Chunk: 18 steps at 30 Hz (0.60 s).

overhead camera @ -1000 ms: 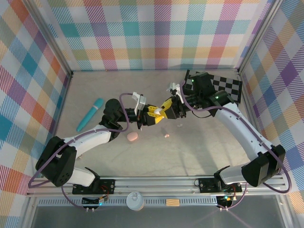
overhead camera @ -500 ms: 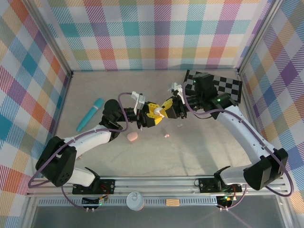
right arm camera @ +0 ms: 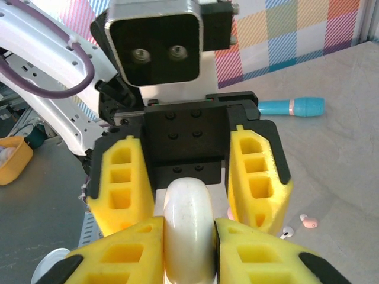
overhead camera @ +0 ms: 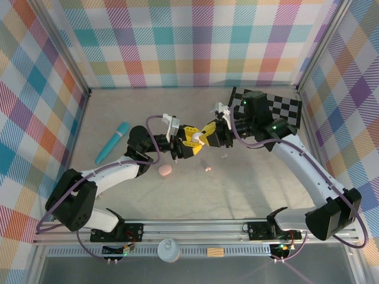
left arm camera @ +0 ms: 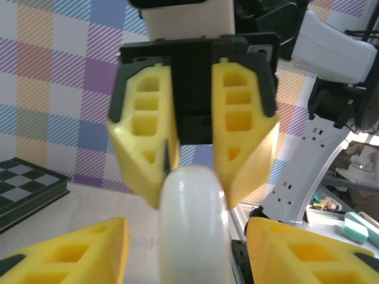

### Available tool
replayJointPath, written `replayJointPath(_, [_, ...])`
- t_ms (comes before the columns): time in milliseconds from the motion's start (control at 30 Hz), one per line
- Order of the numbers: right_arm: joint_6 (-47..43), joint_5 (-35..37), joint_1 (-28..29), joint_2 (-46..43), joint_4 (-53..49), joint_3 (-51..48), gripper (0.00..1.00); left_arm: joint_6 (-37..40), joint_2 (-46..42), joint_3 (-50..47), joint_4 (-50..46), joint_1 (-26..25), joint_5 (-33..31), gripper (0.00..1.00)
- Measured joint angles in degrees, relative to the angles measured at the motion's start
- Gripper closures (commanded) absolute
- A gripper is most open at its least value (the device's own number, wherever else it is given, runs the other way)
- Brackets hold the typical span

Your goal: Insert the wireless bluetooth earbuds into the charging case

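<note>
My left gripper closes on the case now, since the case (overhead camera: 197,137) (left arm camera: 194,244) reaches down between my open fingers.
The charging case (overhead camera: 199,137), a white rounded pebble, hangs in mid-air between both grippers above the table's middle. My right gripper (right arm camera: 188,226) is shut on the case (right arm camera: 188,231), its yellow pads pressing both sides. My left gripper (left arm camera: 188,239) is open, and its fingers (left arm camera: 71,254) stand clear of the case (left arm camera: 192,225) on each side. The two grippers meet tip to tip, left gripper (overhead camera: 189,142) facing right gripper (overhead camera: 208,132). Two earbuds lie on the table below: a pink earbud (overhead camera: 208,169) and a whitish earbud (overhead camera: 224,156), also the pink earbud (right arm camera: 308,221) and the whitish earbud (right arm camera: 286,232).
A pink pebble-shaped case (overhead camera: 165,171) lies on the table under the left arm. A long teal tube (overhead camera: 112,142) rests at the left. A black-and-white checkered board (overhead camera: 278,106) sits at the back right, behind the right arm.
My left gripper's jaws have opened off the white case. The right gripper has closed a little tighter on it. Both arms have barely shifted.
</note>
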Motion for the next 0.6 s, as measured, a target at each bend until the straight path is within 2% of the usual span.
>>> replayJointPath(100, [0.2, 0.0, 0.0, -1.0, 0.7, -0.4, 0.76, 0.0, 0.3, -0.3, 0.0, 0.0, -0.3, 0.56])
replayJointPath(267, [0.4, 0.2, 0.0, -1.2, 1.6, -0.7, 0.77, 0.0, 0.5, -0.3, 1.1, 0.0, -0.2, 0.6])
replayJointPath(600, [0.4, 0.2, 0.0, -0.9, 1.7, -0.7, 0.77, -1.2, 1.0, -0.3, 1.9, 0.0, -0.2, 0.55])
